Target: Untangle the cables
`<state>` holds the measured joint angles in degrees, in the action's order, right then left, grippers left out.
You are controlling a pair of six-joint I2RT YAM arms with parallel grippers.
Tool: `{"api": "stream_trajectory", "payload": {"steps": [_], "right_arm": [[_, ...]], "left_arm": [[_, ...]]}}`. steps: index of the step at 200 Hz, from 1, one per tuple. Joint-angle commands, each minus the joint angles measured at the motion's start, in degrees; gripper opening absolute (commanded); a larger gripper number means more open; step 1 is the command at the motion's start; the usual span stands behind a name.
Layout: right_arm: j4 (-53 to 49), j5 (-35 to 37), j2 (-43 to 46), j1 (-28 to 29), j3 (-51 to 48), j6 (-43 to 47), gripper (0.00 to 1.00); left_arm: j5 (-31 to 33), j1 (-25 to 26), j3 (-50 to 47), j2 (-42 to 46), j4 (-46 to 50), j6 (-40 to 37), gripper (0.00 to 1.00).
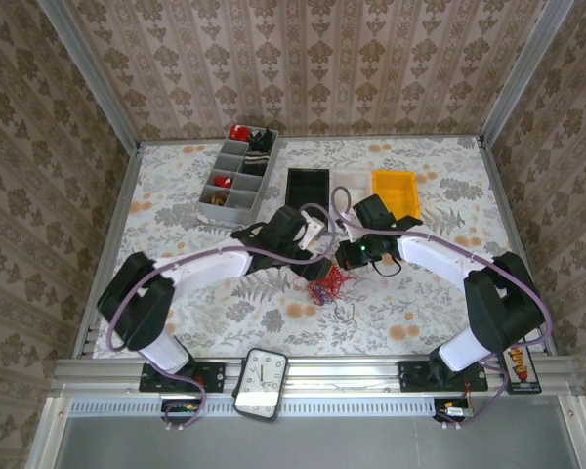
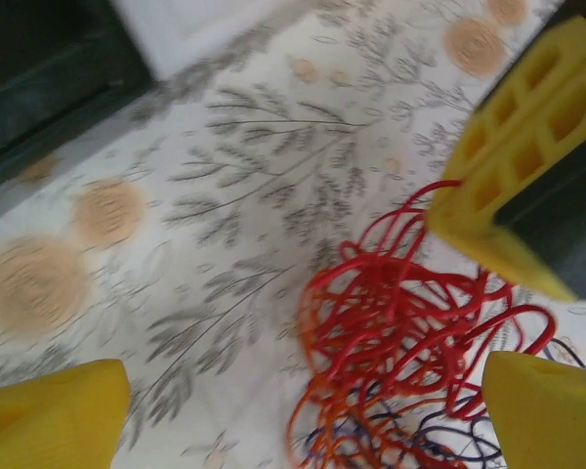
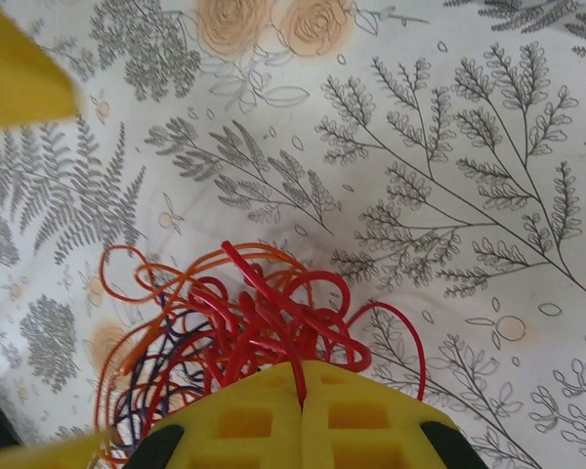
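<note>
The left gripper grabs the tangle's orange and purple-blue side next, away from the right gripper's red piece of cable, to anchor it for pulling cables apart.
The cables [image 1: 327,286] lie as one small tangle of red, orange and dark purple-blue wire on the flowered tablecloth, just in front of both grippers. In the right wrist view the tangle [image 3: 225,332] spreads in front of my right gripper [image 3: 300,369], whose yellow fingers are shut on a red strand rising from the bundle. My left gripper [image 2: 298,420] stands wide open over the left part of the tangle [image 2: 400,342], its fingertips [image 2: 49,410] far apart with nothing pinched. The right gripper's yellow fingers [image 2: 513,166] show at the upper right of the left wrist view.
A grey divided tray [image 1: 236,176] with red items stands at the back left. Black [image 1: 308,186], white [image 1: 350,181] and yellow [image 1: 395,191] bins line the back middle. A flat device [image 1: 261,383] rests on the front rail between the arm bases.
</note>
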<state>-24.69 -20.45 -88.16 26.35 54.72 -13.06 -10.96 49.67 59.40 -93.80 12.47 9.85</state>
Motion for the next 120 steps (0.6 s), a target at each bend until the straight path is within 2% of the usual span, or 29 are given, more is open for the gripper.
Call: {"api": "stream_trajectory", "payload": {"steps": [1, 25, 67, 120], "right_arm": [[2.4, -2.4, -0.1, -1.2, 1.4, -3.9, 0.0], [3.7, -3.0, 1.2, -3.6, -0.1, -6.0, 0.0], [8.1, -6.4, 3.8, -7.6, -3.2, -10.4, 0.0], [10.9, -8.3, 9.9, -10.3, -5.6, -13.4, 0.0]], "left_arm": [[-7.0, 0.8, 4.8, -4.6, 3.8, -5.7, 0.9], [-10.0, 0.9, 6.1, -7.6, 5.9, -6.8, 0.87], [-11.7, 0.1, 4.9, -9.0, 2.5, -5.0, 0.76], [-9.0, -0.7, 7.0, -15.7, 1.2, -3.7, 0.61]]}}
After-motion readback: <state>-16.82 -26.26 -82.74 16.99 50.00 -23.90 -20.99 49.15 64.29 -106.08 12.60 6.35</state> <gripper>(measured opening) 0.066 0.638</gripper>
